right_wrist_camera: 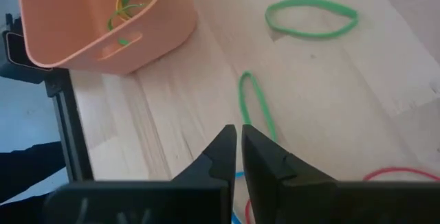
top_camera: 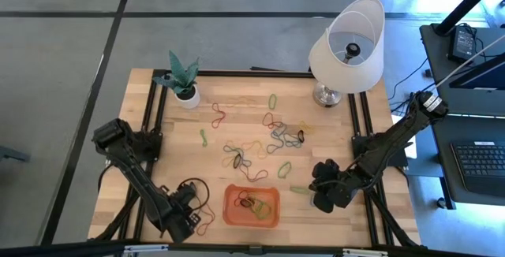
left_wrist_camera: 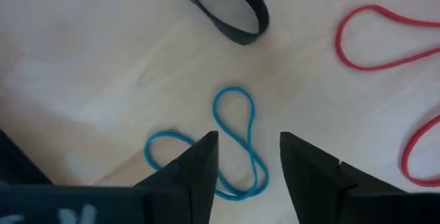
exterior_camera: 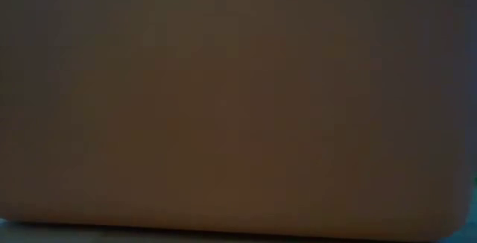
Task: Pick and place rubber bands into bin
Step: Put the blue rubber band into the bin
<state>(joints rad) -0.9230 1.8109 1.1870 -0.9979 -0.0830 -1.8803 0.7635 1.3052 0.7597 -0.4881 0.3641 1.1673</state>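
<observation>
The left gripper grabs the blue rubber band by the crossing below its loop point(left_wrist_camera: 251, 154) next, to put it in the bin.
Many rubber bands point(top_camera: 252, 147) in green, yellow, blue, reddish and dark colours lie loose on the middle of the wooden table. The orange bin point(top_camera: 252, 206) sits at the near edge with a few bands inside. My left gripper point(left_wrist_camera: 247, 138) is open near the table's near-left corner, its fingers on either side of a blue band point(left_wrist_camera: 237, 124) twisted into a figure-eight. My right gripper point(right_wrist_camera: 238, 129) is shut just right of the bin point(right_wrist_camera: 103, 25), over the near end of a long green band point(right_wrist_camera: 256, 104) that lies flat. In the low view only the bin's wall point(exterior_camera: 238, 109) shows. My right gripper points down at the green band's near end point(right_wrist_camera: 269, 129), which runs behind one fingertip. I cannot tell whether the shut fingers touch it; the rest of the band lies flat on the wood.
A white lamp point(top_camera: 347, 44) stands at the far right and a small potted plant point(top_camera: 184, 80) at the far left. A black band point(left_wrist_camera: 227, 4) and red bands point(left_wrist_camera: 385, 38) lie beyond my left gripper, another green band point(right_wrist_camera: 313, 18) beyond my right.
</observation>
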